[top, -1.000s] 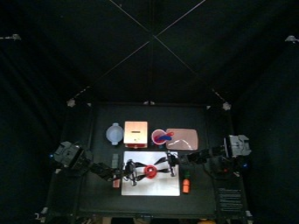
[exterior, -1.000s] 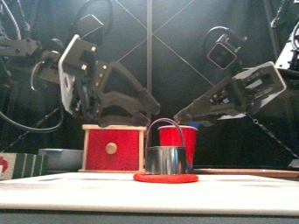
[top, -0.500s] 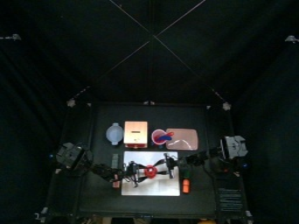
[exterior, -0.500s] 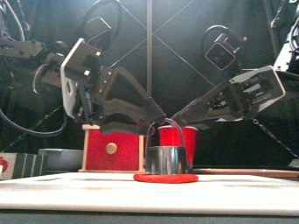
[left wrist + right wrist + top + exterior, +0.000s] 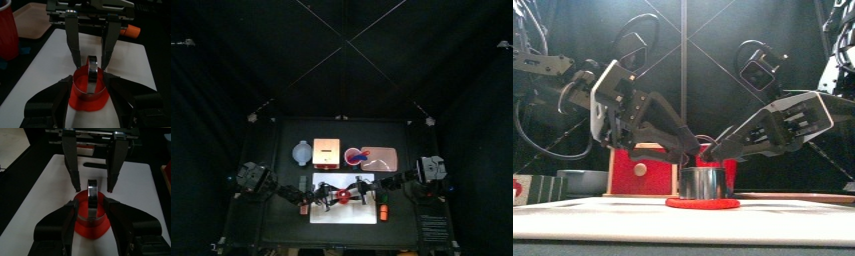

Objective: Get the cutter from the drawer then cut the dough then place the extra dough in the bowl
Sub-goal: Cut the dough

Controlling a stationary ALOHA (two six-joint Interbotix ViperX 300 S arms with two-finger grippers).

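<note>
The round metal cutter [image 5: 92, 67] should be gripped next by its thin handle [image 5: 92, 80] with my left gripper, to cut the flat red dough.
The round metal cutter [image 5: 703, 183] stands upright on the flat red dough [image 5: 702, 203], in the middle of the white cutting board [image 5: 593, 209]. My left gripper [image 5: 683, 158] slants down to it from the left and my right gripper [image 5: 718, 156] from the right, their tips close above the cutter. In the left wrist view the left gripper [image 5: 89, 80] is open, its jaws either side of the dough [image 5: 87, 97] and cutter [image 5: 92, 67]. The right gripper [image 5: 89, 204] is open the same way around the dough [image 5: 90, 224], facing the left one.
Behind the board stand the wooden box [image 5: 327, 152] with its red drawer front [image 5: 643, 170], the blue-grey bowl [image 5: 301, 152] to its left, and the pink tray [image 5: 385, 160] with the red cup [image 5: 720, 157]. An orange toy [image 5: 384, 211] lies on the table just right of the board.
Both grippers have come lower and closer together over the cutter. The cutter and the dough have stayed where they were.
</note>
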